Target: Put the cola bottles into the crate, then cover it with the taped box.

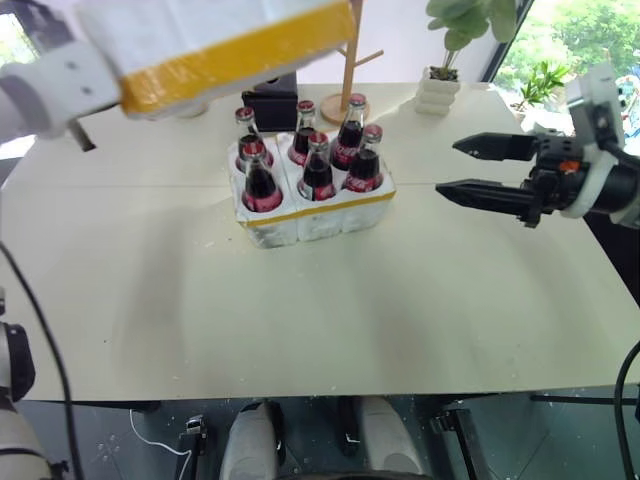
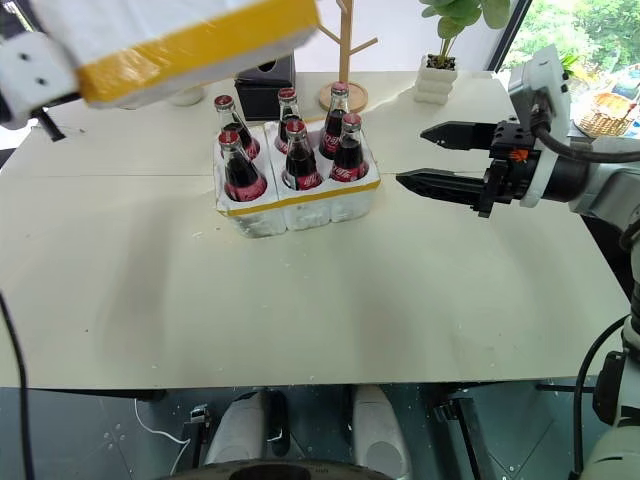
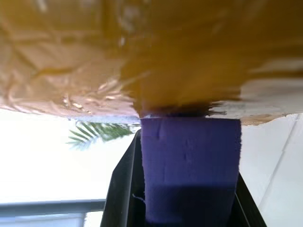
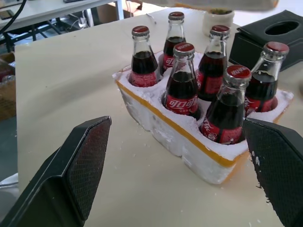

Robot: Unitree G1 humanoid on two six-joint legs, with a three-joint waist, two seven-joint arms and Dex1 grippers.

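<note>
My left gripper needs to move the taped box (image 1: pixel 215 45) about 6 cm across, over the crate, and lower it about 4 cm first: the box hangs higher than the bottles in the crate, so if I opened now, the box would drop.
Several cola bottles (image 1: pixel 318 165) with red caps stand upright in the wells of the crate (image 1: pixel 320 215), a low white foam tray with a thin yellow band, at the middle of the table. The taped box (image 1: pixel 215 45), white foam with a wide yellow band, hangs in the air above and to the left of the crate. My left gripper (image 1: pixel 105 80) is shut on its purple handle. My right gripper (image 1: pixel 447 167) hovers open to the right of the crate, pointing at it, with nothing between its fingers (image 4: pixel 85 156).
A black tissue box (image 1: pixel 270 105), a wooden stand (image 1: pixel 350 60) and a potted plant (image 1: pixel 440 85) stand behind the crate. The cream table (image 1: pixel 300 320) has open surface in front of and beside the crate; its front edge runs near me.
</note>
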